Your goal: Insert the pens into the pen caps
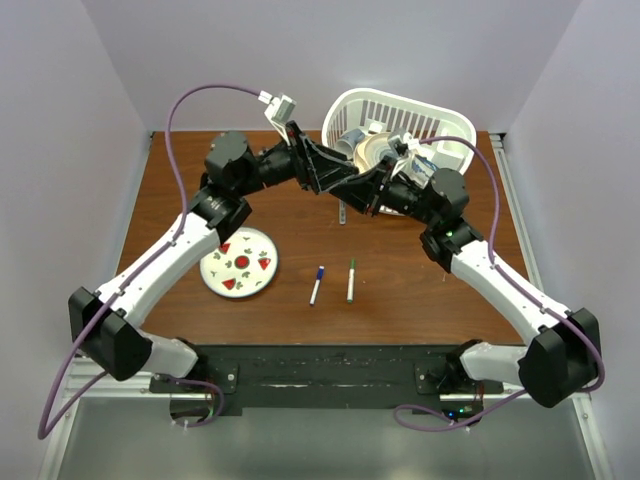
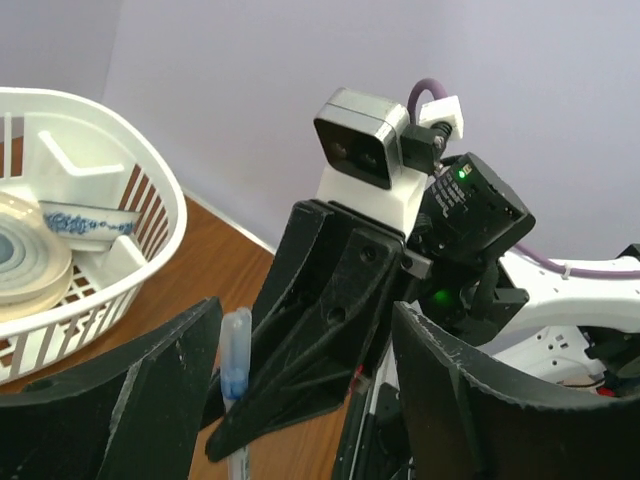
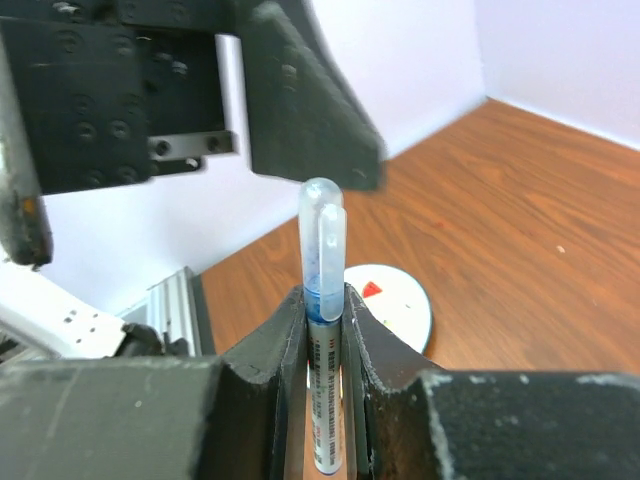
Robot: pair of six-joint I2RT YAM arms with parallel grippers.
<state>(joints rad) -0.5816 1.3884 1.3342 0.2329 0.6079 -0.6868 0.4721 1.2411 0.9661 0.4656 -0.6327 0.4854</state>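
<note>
I should grab the pen with my left gripper by its pale body (image 1: 342, 211) (image 2: 238, 462), so the clear cap stays exposed and can be pushed on.
My right gripper (image 3: 323, 330) is shut on a pale pen (image 3: 325, 400) and holds it upright above the table. A clear, blue-tinted cap (image 3: 322, 250) sits on the pen's top end. The same capped pen (image 2: 236, 365) shows in the left wrist view, beside the left finger of my open left gripper (image 2: 300, 400), whose jaws stand wide apart around the right gripper's tip. From above, both grippers meet at the table's back middle, left (image 1: 325, 172) and right (image 1: 362, 192). Two more pens lie on the table, one with a blue end (image 1: 317, 284) and one with a green end (image 1: 351, 279).
A white plate (image 1: 239, 262) with watermelon prints lies at the front left; it also shows in the right wrist view (image 3: 400, 300). A white slotted basket (image 1: 445, 125) holding dishes stands at the back right and shows in the left wrist view (image 2: 150, 200).
</note>
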